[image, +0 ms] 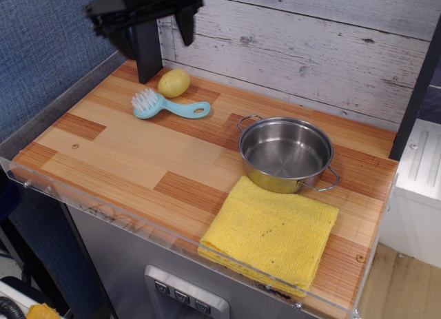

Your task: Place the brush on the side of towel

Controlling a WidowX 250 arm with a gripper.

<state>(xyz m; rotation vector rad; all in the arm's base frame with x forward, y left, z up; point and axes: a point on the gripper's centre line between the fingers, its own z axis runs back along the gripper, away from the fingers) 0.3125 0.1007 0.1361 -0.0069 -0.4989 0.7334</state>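
My gripper will next take hold of the light blue brush (173, 108) by its head, so that it can place the brush beside the yellow towel (272, 233).
The light blue brush (165, 106) lies flat on the wooden table top at the back left, white bristles to the left, handle with its oval hole pointing right. The bright yellow folded towel (272, 233) lies at the front right corner, just in front of the steel pot. My gripper (156, 32) hangs open and empty high above the back left corner, above and slightly behind the brush, well apart from it. Its dark fingers (185, 27) point down.
A yellow potato-like lump (173, 83) sits just behind the brush. An empty steel pot (286, 153) with two handles stands touching the towel's far edge. A dark post (142, 54) stands at the back left. A clear rim (103, 210) edges the table front.
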